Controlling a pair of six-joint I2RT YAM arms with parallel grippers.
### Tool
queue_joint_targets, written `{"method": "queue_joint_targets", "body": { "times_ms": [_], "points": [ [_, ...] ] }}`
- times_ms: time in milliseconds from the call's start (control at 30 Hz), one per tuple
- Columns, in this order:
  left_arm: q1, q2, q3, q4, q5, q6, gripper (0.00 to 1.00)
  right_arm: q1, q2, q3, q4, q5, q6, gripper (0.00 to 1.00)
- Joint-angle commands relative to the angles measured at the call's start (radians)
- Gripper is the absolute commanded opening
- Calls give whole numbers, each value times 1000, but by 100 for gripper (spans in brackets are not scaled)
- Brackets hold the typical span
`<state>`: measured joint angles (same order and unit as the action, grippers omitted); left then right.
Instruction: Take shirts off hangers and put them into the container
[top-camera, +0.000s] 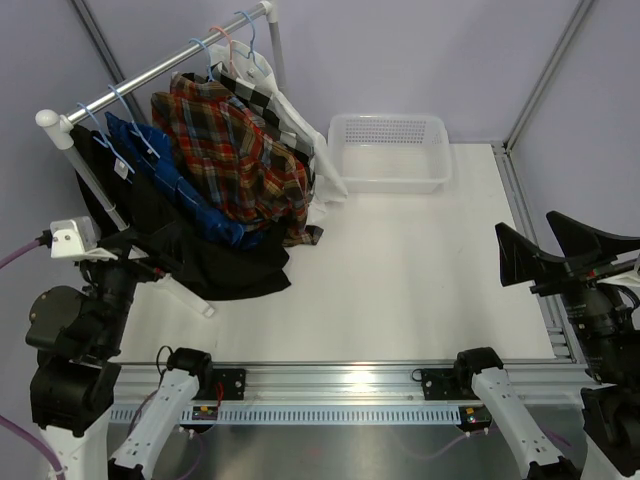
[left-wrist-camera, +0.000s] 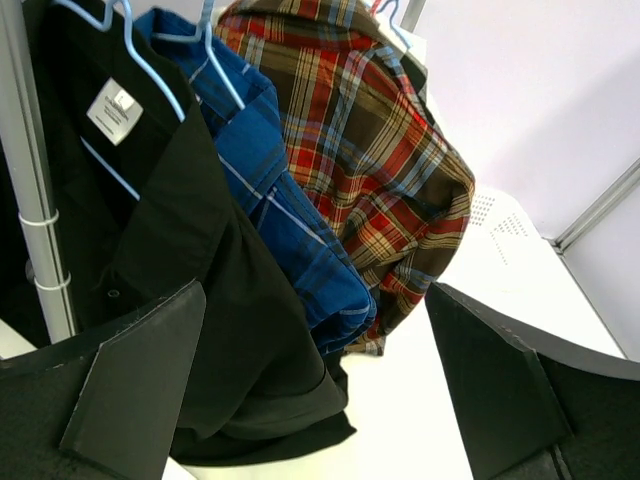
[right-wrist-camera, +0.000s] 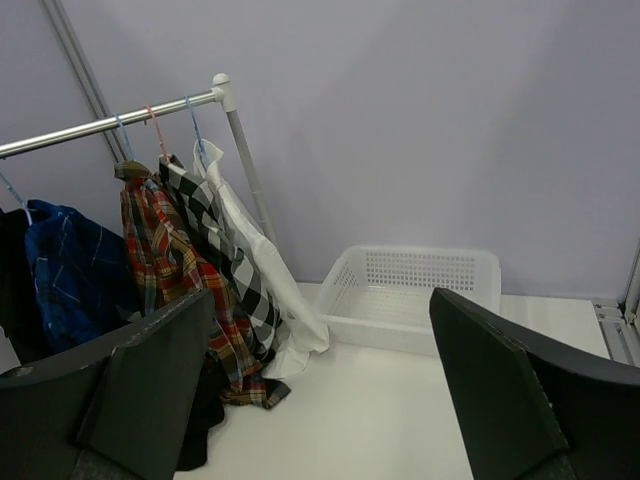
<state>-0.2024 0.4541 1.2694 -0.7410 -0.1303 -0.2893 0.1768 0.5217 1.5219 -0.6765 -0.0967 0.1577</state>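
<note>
The hook of the hanger has to stay free to leave the rail, so the left gripper needs to grab the blue plaid's hanger by its near shoulder wire, close to the hook.
Several shirts hang on thin wire hangers from a rail at the back left. Nearest my left arm is the black shirt, its hem pooled on the table. Beyond it hang the blue plaid, the red-orange plaid and the white shirt with black checks. One hanger is pinkish. The container stands empty at the back centre. My left gripper is open, facing the black shirt and the blue plaid without touching them. At the right edge my right gripper stands open, apart from everything.
The metal rail with white end caps runs diagonally over the left of the table. A white rack foot lies on the table near my left arm. An aluminium frame rail lines the right edge.
</note>
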Motion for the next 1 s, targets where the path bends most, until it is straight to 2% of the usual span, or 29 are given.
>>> {"method": "queue_joint_targets", "body": {
  "times_ms": [0,167,367,500,667,967],
  "points": [
    [-5,54,30,23,-37,-57,99,12,3,-12,25,-14,11,100],
    [-5,162,91,25,-130,-175,99,10,18,-49,17,-136,46,99],
    [-3,358,209,23,-279,-202,99,10,99,-46,-104,-265,66,99],
    [-5,463,297,23,-374,-215,99,10,132,-69,-170,-294,98,99],
    [-5,584,421,26,-382,-200,99,9,124,-127,-176,-313,108,99],
    [-3,762,528,26,-405,-206,95,10,98,-155,-170,-302,102,99]
  ]
}}
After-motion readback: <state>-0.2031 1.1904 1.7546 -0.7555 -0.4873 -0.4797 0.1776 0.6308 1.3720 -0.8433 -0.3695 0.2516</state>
